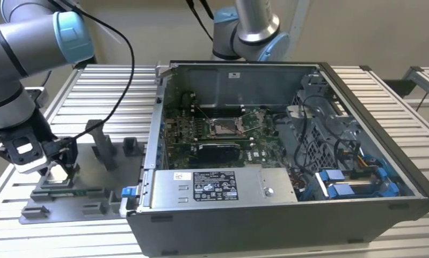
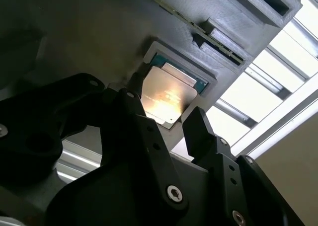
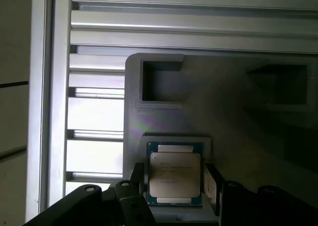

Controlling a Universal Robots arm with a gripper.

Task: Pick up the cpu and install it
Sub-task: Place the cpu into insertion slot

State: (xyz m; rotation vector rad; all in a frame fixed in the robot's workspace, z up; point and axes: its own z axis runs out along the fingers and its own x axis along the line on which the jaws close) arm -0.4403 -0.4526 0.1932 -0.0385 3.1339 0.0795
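Observation:
I will next grip the cpu by two opposite edges of its green rim [image 3: 198, 173] with my gripper to install it in the motherboard socket.
The cpu [image 3: 175, 180], a small square chip with a silvery top and a green rim, lies flat in a recess of the grey fixture plate [image 3: 164, 121]. In the second wrist view the cpu [image 2: 166, 92] catches a bright reflection. My gripper [image 3: 175, 172] is lowered over it, open, with one black finger [image 3: 139, 179] close beside each of two opposite edges of the chip. In the exterior view the gripper [image 1: 55, 171] sits low over the fixture plate [image 1: 92, 185] at that view's left. The motherboard socket [image 1: 222, 126] stands bare inside the open computer case [image 1: 271, 215].
Upright grey fixture blocks [image 1: 103, 145] stand just beyond the gripper on the plate. An empty rectangular pocket [image 3: 161, 79] lies beside the chip's recess. A second robot arm [image 1: 246, 29] stands behind the case. Ribbed aluminium table slats [image 1: 107, 86] surround everything.

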